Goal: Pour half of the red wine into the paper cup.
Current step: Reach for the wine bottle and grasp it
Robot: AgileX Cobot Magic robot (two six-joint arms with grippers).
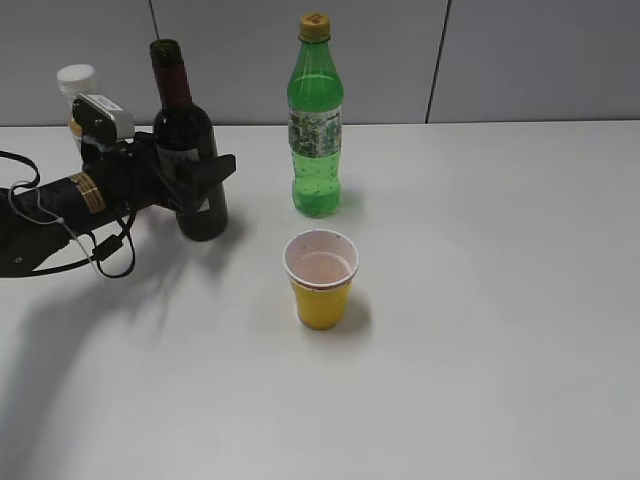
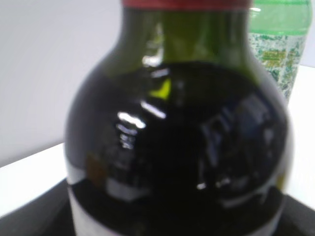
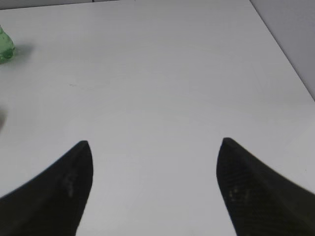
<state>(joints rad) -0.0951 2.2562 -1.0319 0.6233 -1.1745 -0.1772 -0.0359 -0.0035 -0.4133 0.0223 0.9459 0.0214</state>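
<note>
My left gripper grabs the red wine bottle by its body below the bottle's shoulder (image 1: 200, 175) next, to pour wine into the paper cup (image 1: 321, 278).
The red wine (image 1: 186, 128), a dark glass bottle with a maroon foil neck, stands upright at the back left of the table. My left gripper (image 1: 214, 168) is open and straddles its lower body; one black finger (image 1: 205, 172) crosses the front of the glass. In the left wrist view the red wine (image 2: 177, 137) fills the frame, and dark fingers (image 2: 29, 219) show only at the bottom corners. The paper cup (image 1: 321, 278), yellow with a whitish-pink inside, stands upright in the middle, apart from the bottle. My right gripper (image 3: 153, 145) is open over bare table.
A green plastic soda bottle (image 1: 316, 130) stands upright behind the cup and right of the wine; its base (image 3: 6, 46) shows in the right wrist view. A small white-capped bottle (image 1: 77, 80) stands behind my left arm. The table's right edge (image 3: 295, 73) runs close by.
</note>
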